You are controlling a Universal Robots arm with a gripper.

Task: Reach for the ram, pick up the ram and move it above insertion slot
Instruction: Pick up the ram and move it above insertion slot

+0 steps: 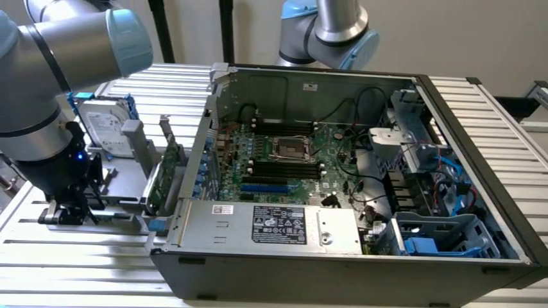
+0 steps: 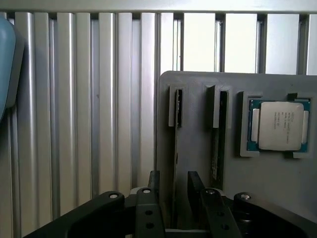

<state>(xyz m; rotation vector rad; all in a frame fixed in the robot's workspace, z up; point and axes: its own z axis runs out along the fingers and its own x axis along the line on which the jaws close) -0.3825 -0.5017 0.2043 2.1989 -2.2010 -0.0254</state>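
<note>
Next, my gripper grabs the ram by the bare middle of its top edge (image 2: 174, 181), since the holder's grey bracket closes around the end of the ram (image 2: 176, 148).
The ram (image 2: 176, 148) stands on edge in a slot of a grey holder block (image 2: 198, 84), seen as a thin green strip. My gripper (image 2: 175, 184) is low over it, its two black fingers (image 2: 154, 186) on either side of the stick with a gap to each, so it is open. A second stick (image 2: 216, 141) stands in the neighbouring slot. In the exterior view my gripper (image 1: 73, 208) is down at the holder, to the left of the open computer case (image 1: 479, 192). The motherboard's black memory slots (image 1: 283, 170) lie inside the case.
A processor chip (image 2: 275, 125) sits in a recess of the holder beside the sticks. A hard drive (image 1: 107, 128) and a wide green expansion card (image 1: 168, 170) stand upright between my arm and the case wall. A second robot arm (image 1: 330, 29) rises behind the case. The table is ribbed aluminium (image 1: 77, 269).
</note>
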